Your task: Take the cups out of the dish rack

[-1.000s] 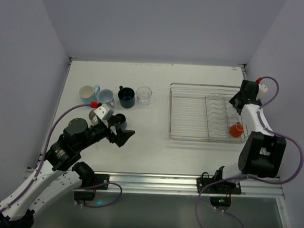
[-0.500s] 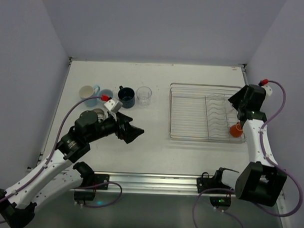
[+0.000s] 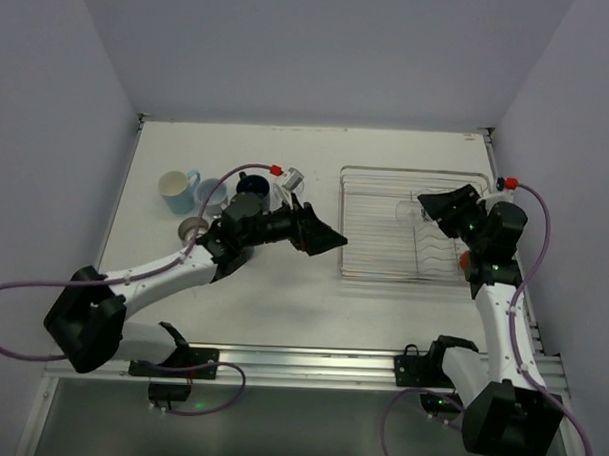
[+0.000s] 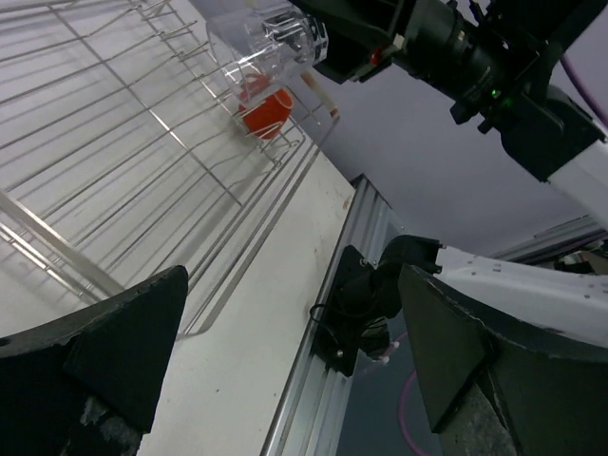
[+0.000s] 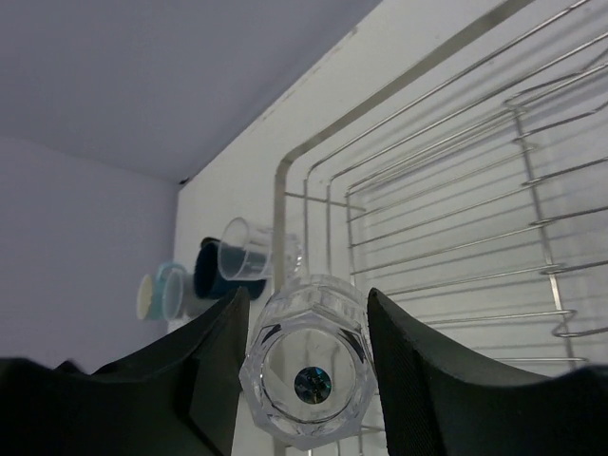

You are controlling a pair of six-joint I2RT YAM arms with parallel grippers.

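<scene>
The clear glass tumbler's base needs to stay free so it can be set upright on the tabletop. My left gripper needs to grab the tumbler by its open rim [image 3: 400,212] [image 4: 227,65] next.
My right gripper [image 3: 426,204] [image 5: 306,372] is shut on a clear glass tumbler [image 3: 409,208] [image 5: 309,366] [image 4: 267,40], held on its side above the silver wire dish rack [image 3: 407,172] [image 5: 456,161] [image 4: 114,142]. An orange cup [image 3: 467,260] [image 4: 266,111] lies in the rack's right part among the prongs. My left gripper [image 3: 324,234] [image 4: 294,351] is open and holds nothing, just off the rack's left edge. On the table left of the rack stand a cream cup [image 3: 173,189], a light blue cup [image 3: 211,192], a navy cup [image 3: 251,185] [image 5: 214,271] and a clear glass [image 5: 252,249].
The left arm [image 3: 183,264] stretches across the table in front of the row of cups and partly hides them from above. The table's metal front rail [image 3: 310,360] [image 4: 328,361] runs along the near edge. Purple walls close in the back and both sides.
The left arm has swung right, from near the cups to the rack's left edge. The right gripper has moved left over the rack with the clear tumbler.
</scene>
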